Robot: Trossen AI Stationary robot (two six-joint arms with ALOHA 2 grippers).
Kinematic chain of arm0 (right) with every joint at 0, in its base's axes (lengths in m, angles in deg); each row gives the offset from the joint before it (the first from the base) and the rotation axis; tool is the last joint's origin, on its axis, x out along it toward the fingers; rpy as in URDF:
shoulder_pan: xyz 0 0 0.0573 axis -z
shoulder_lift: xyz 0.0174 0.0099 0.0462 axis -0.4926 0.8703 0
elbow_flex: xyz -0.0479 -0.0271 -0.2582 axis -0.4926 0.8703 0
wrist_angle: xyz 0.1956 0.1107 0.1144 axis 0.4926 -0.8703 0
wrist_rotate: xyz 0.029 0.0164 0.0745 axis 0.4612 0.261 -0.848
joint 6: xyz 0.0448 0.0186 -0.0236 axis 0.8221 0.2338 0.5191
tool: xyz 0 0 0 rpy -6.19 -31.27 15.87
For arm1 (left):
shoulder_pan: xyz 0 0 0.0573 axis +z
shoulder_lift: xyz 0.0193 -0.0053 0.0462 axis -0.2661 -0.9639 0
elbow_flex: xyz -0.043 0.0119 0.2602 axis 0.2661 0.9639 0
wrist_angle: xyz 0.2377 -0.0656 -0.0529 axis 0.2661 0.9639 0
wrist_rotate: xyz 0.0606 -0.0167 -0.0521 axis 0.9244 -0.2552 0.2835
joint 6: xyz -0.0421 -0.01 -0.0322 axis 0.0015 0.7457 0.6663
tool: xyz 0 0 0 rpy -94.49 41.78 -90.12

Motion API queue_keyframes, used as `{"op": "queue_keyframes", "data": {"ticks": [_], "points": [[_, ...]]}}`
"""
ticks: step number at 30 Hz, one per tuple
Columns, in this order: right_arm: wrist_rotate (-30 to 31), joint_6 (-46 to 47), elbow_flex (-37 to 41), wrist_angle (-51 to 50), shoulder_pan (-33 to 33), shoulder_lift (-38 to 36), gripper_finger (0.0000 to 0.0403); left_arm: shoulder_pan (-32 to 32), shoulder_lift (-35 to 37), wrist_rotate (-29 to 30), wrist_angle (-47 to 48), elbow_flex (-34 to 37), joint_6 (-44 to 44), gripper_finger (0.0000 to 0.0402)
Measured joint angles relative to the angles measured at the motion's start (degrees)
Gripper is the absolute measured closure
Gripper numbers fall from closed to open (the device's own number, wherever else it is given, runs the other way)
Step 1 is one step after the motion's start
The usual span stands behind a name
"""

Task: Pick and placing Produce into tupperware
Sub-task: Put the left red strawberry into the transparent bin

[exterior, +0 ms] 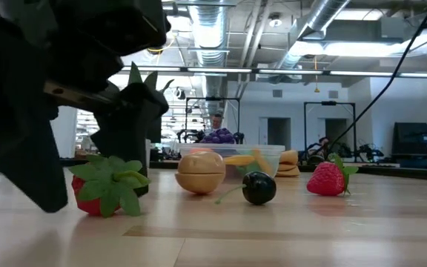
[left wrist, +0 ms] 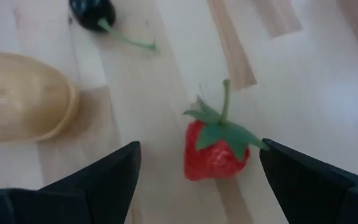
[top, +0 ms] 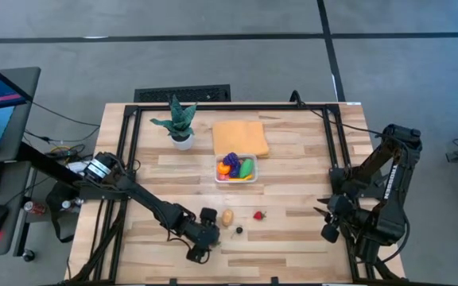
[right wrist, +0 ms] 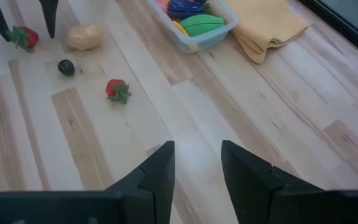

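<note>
I will put the strawberry in the tupperware, so next I will grab it by its red body [left wrist: 210, 160] with my left gripper.
My left gripper [left wrist: 197, 180] is open over the near middle of the table [top: 293, 151]. A red strawberry [left wrist: 216, 146] with green leaves lies on the wood between its two fingers, a leaf touching the right one; the low view shows that strawberry [exterior: 106, 185] too. Beside it lie a tan potato [top: 227, 216], a dark cherry [top: 239, 230] and a second strawberry [top: 258, 214]. The clear tupperware [top: 236, 168] stands farther back, holding purple, orange, green and yellow produce. My right gripper [right wrist: 197, 155] waits above the table's right side, open by a narrow gap, with nothing in it.
A folded orange cloth [top: 240, 137] lies just behind the tupperware. A potted green plant [top: 180, 123] stands at the back left. Black frame rails [top: 130, 151] run along the table's left and right sides. Bare wood lies between the loose produce and my right arm.
</note>
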Motion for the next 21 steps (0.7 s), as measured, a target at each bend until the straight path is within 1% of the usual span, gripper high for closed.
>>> {"op": "queue_keyframes", "data": {"ticks": [9,11,21], "points": [[0.24,0.0,0.0,-0.15,0.33,0.0,0.0278,0.15,0.0,-0.04,-0.3,0.02,-0.5,0.0082],[0.89,0.0,0.02,-0.09,0.4,0.0,0.0278,0.15,0.0,-0.03,-0.3,0.02,-0.59,0.0087],[1.23,0.07,0.02,-0.11,1.2,0.0,0.0278,0.19,0.0,0.05,-0.3,0.02,-0.6,0.0163]]}}
